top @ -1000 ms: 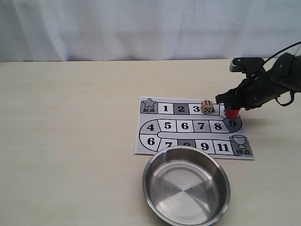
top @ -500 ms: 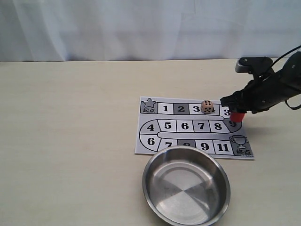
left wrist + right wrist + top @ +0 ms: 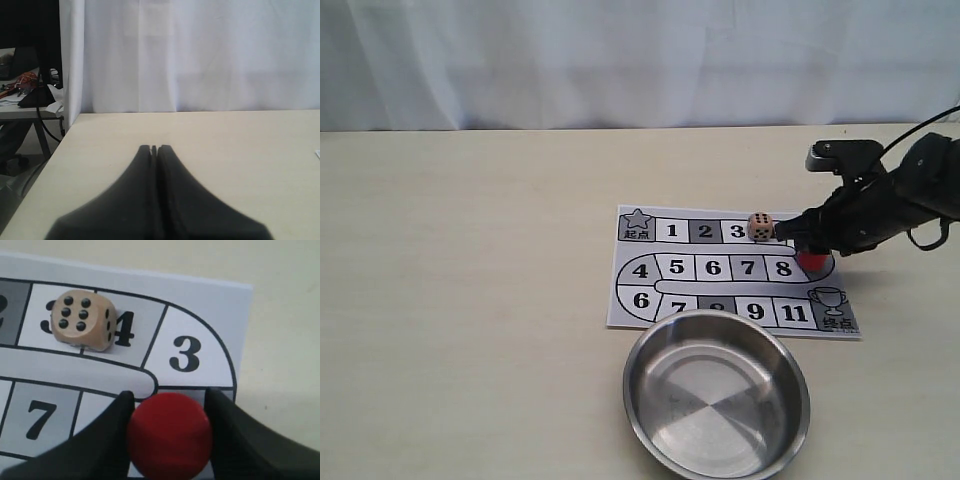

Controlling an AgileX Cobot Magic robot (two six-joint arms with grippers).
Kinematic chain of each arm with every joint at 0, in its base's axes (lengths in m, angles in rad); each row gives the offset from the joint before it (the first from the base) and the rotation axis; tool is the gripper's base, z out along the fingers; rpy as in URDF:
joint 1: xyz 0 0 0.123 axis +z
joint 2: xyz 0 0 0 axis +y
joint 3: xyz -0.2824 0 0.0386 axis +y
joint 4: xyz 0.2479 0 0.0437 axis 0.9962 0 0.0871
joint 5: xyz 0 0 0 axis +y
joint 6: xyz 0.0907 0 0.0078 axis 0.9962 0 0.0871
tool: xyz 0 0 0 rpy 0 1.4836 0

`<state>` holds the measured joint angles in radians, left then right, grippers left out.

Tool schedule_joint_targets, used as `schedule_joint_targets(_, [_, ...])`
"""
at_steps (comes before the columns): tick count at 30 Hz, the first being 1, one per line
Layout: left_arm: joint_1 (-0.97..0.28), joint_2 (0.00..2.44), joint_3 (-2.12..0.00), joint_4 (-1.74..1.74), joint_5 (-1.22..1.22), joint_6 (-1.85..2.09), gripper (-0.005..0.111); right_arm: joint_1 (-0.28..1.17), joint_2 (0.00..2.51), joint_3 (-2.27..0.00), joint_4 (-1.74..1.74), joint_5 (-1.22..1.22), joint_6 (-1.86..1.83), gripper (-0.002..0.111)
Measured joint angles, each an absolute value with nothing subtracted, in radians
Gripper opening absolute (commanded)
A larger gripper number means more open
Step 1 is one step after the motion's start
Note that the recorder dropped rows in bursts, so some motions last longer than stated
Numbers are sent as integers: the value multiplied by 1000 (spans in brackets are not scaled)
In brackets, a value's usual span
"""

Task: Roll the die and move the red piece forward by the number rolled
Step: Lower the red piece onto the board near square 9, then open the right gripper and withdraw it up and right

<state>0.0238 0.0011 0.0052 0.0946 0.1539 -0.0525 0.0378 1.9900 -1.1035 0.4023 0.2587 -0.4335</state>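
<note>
My right gripper should open, because the red piece's base [image 3: 811, 267] is down on the grey square past the bend and the red piece would stand.
The red piece [image 3: 812, 261] [image 3: 169, 435] is at the right bend of the numbered board [image 3: 642, 300], over the grey square just past the bend's square marked 3. My right gripper [image 3: 809, 247] [image 3: 169, 396] is shut on it, one black finger against each side. The beige die [image 3: 760, 226] [image 3: 82, 320] lies on the board's top row, across the squares 3 and 4, with six pips up, apart from the gripper. My left gripper [image 3: 154, 148] is shut on nothing above bare table and does not show in the exterior view.
A round steel bowl [image 3: 642, 352] stands in front of the board and covers part of its bottom row. A white curtain [image 3: 620, 60] hangs behind the table. The table's edge [image 3: 60, 145] shows in the left wrist view.
My right gripper has carried the red piece along the bend, first a little right, then back left and nearer to the bowl. The die has not moved.
</note>
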Motion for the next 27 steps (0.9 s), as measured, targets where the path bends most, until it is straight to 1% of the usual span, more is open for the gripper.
schedule_joint_targets(4, [24, 1, 5, 95, 154, -51, 0, 38, 1995, -1104, 382, 239, -434, 5])
schedule_joint_targets(6, [24, 1, 5, 95, 154, -51, 0, 38, 1996, -1104, 380, 239, -434, 10])
schedule_joint_targets(8, [24, 1, 5, 95, 154, -51, 0, 38, 1996, -1104, 380, 238, -434, 20])
schedule_joint_targets(13, [24, 1, 5, 95, 154, -51, 0, 38, 1996, -1104, 382, 238, -434, 49])
schedule_joint_targets(16, [24, 1, 5, 95, 154, -51, 0, 38, 2000, -1104, 384, 240, -429, 64])
schedule_joint_targets(18, [24, 1, 5, 95, 154, -51, 0, 38, 2002, -1104, 384, 244, -429, 71])
schedule_joint_targets(20, [24, 1, 5, 95, 154, -51, 0, 38, 2002, -1104, 384, 244, -427, 73])
schedule_joint_targets(24, [24, 1, 5, 95, 154, -51, 0, 38, 1980, -1104, 384, 242, -410, 73])
schedule_joint_targets(27, [24, 1, 5, 95, 154, -51, 0, 38, 1945, -1104, 384, 239, -407, 70])
